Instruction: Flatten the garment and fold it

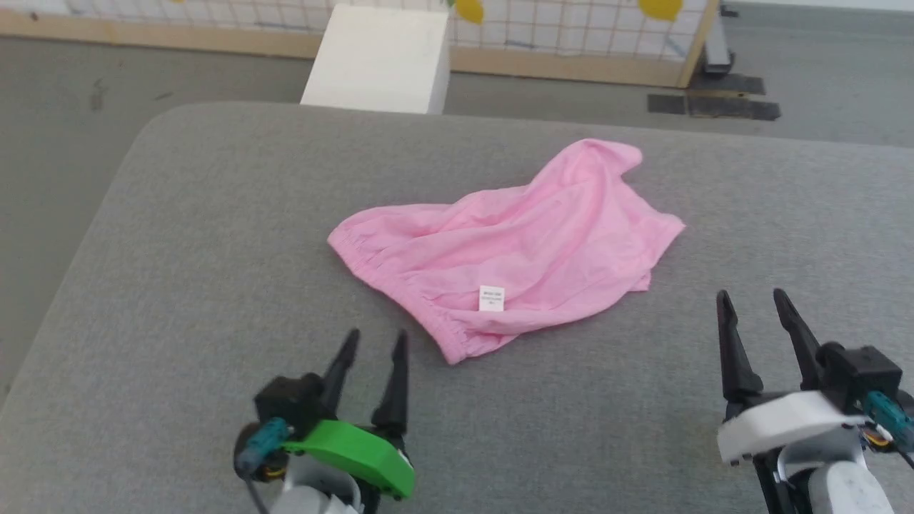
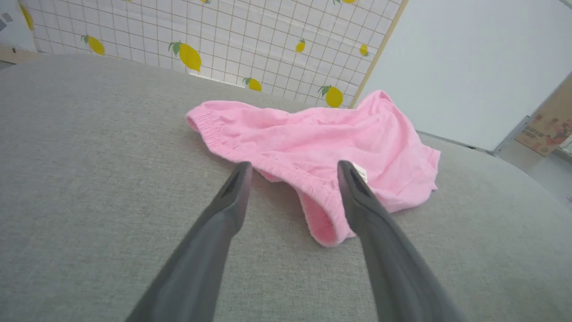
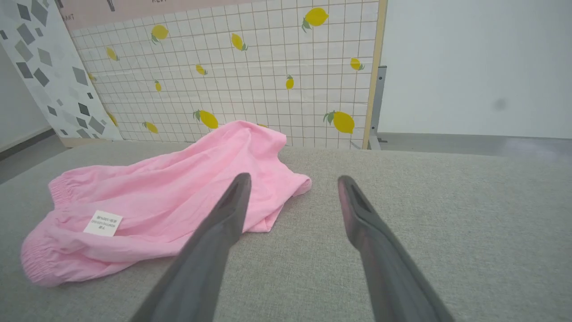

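The robot's left gripper will next take hold of the shorts (image 2: 313, 138) by the waistband corner near the label, where a fold (image 2: 321, 217) stands up while the rest lies loose.
The light pink shorts (image 1: 514, 243) lie crumpled in the middle of the grey padded table (image 1: 178, 285), gathered waistband toward the near left, white label (image 1: 491, 298) facing up. In the left wrist view the shorts (image 2: 313, 138) sit just past the fingertips, and the right wrist view shows the shorts (image 3: 178, 197) to the left. My left gripper (image 1: 375, 339) stands open close to the waistband's near end, holding nothing. Off to the right of the shorts, my right gripper (image 1: 753, 296) is open and apart from the cloth.
A white box (image 1: 378, 61) stands on the floor beyond the table's far edge. Behind it runs a lemon-printed grid panel (image 3: 250, 71) with a wooden frame. Bare grey table surface stretches all around the shorts.
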{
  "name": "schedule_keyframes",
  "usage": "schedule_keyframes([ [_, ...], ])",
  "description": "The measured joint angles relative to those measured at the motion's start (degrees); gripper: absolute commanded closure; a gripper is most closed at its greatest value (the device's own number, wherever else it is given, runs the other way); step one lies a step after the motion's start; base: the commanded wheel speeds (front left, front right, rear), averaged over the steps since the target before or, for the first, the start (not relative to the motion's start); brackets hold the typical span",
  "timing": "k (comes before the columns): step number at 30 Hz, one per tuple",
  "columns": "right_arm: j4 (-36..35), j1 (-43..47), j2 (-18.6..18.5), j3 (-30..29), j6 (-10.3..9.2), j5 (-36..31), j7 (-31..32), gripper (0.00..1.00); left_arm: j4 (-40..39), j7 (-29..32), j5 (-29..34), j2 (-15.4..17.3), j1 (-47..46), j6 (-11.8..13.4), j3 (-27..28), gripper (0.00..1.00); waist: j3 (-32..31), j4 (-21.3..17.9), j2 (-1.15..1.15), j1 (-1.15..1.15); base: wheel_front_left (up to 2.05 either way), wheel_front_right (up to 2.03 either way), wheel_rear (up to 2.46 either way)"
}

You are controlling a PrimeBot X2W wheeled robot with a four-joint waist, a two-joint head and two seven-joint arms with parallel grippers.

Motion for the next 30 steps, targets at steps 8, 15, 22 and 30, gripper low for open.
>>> schedule_keyframes([
  [8,-4.32,3.67,-0.01,0.9,0.0,0.99,-0.05,0.0,8.16,5.73,-1.08,-0.19,-3.03,1.35,-5.46,0.0,-1.9,-3.91,0.0,0.0,0.0,0.0,0.0],
  [15,-5.93,4.26,0.0,1.32,0.0,1.69,0.19,0.0,14.5,14.38,-2.6,-0.2,-8.35,3.69,-8.24,0.0,-1.74,-6.37,0.0,0.0,0.0,0.0,0.0],
  [22,-5.94,4.26,0.01,2.03,0.0,2.34,0.16,0.0,18.42,18.02,-3.79,-0.2,-11.65,5.02,-8.62,0.0,-0.6,-8.1,0.0,0.0,0.0,0.0,0.0],
  [30,-5.49,4.25,0.02,2.11,0.0,2.87,0.09,0.0,18.95,15.6,-4.3,-0.2,-12.76,4.03,-8.67,1.0,0.25,-8.63,0.0,0.0,0.0,0.0,0.0],
])
